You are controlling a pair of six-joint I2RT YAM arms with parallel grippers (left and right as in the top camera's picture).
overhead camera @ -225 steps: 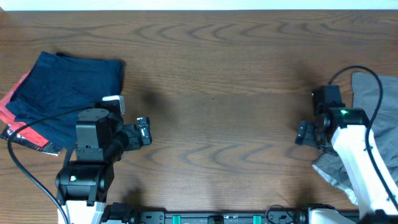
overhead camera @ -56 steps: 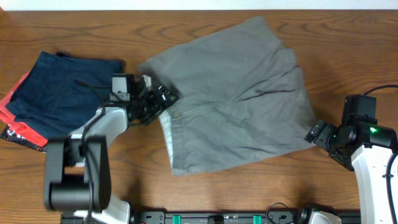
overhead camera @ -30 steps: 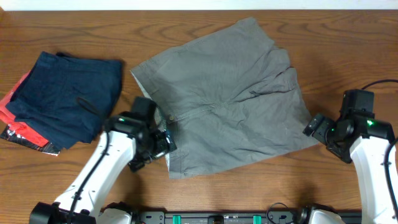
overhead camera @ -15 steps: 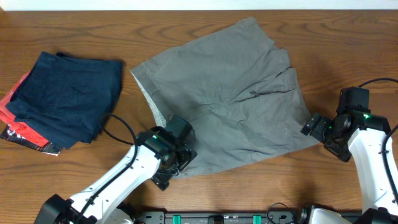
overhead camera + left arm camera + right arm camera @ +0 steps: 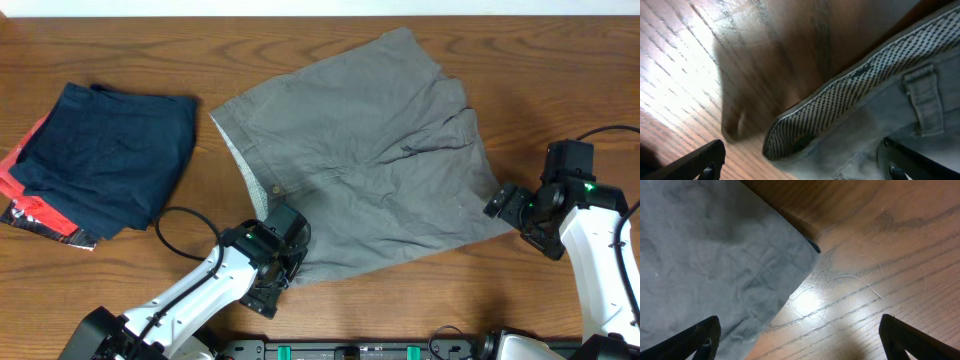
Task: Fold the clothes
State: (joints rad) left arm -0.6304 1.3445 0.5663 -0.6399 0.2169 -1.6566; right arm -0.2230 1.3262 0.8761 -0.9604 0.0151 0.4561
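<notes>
The near edge of the shorts needs to be folded over, so I will grab the grey shorts (image 5: 360,150) at the near waistband corner with my left gripper.
The grey shorts (image 5: 360,150) lie spread flat across the middle of the table, waistband to the left and legs to the right. My left gripper (image 5: 285,262) is open at the near waistband corner; in the left wrist view the turned-up waistband with its dotted lining (image 5: 860,95) lies between the two fingers (image 5: 800,167). My right gripper (image 5: 500,205) is open at the near leg corner; in the right wrist view the hem corner (image 5: 730,275) lies ahead of the gap between the fingers (image 5: 799,345), with bare wood to its right.
A folded navy-blue garment (image 5: 105,155) lies at the left on top of a red garment with a black edge (image 5: 30,205). The wooden table (image 5: 120,50) runs back to a white wall. Cables trail by both arms.
Earlier the table middle was bare with grey cloth at the right edge; now the shorts lie spread. The left gripper moved down from beside the navy garment to the near waistband corner. The right arm hardly moved.
</notes>
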